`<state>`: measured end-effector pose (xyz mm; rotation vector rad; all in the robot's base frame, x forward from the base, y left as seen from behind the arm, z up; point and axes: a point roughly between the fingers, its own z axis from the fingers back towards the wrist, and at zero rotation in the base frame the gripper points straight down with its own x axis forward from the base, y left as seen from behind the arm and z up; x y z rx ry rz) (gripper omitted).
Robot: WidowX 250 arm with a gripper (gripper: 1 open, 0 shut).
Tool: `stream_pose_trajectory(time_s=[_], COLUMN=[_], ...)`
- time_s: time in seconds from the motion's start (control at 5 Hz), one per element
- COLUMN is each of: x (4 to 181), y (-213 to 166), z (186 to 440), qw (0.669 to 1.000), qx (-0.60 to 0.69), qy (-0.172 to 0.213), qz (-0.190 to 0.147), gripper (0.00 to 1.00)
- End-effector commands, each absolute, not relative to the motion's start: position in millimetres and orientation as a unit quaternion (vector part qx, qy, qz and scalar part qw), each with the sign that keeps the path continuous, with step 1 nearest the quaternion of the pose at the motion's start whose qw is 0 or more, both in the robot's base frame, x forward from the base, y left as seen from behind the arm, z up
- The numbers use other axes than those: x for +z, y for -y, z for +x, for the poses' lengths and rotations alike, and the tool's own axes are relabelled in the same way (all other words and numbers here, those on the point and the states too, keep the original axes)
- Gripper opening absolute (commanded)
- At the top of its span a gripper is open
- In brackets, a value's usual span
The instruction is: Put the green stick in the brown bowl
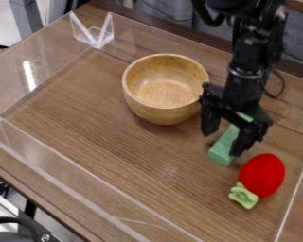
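The green stick is right below my open gripper, so my gripper will grab the stick by one end (230, 138) next.
The green stick (225, 148) lies on the wooden table to the right of the brown bowl (165, 88). My gripper (234, 135) points straight down over the stick, open, with one black finger on either side of the stick's far end. The fingertips sit low, near the table. I cannot tell whether they touch the stick. The bowl stands upright with nothing inside.
A red round toy (261, 174) with a green leafy stem (245, 198) lies just right and in front of the stick. Clear acrylic walls (41, 66) ring the wooden table (103, 161). A clear stand (94, 31) sits at the back left.
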<state>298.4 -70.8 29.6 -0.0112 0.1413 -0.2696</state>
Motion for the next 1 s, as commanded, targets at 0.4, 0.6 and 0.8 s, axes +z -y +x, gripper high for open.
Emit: stream_pose_trajectory(time_s=[0.4,0.6,0.8], x=[55.5,64.3,73.9], y=[85,83,81], z=[305,302,300], qw=[0.989,0.989,0.989], qx=[-0.144,-0.146,-0.148], qy=[-0.045,-0.036,-0.027], qz=[-0.005,-0.006,-0.007], gripper=[0.0,0.0,0.0])
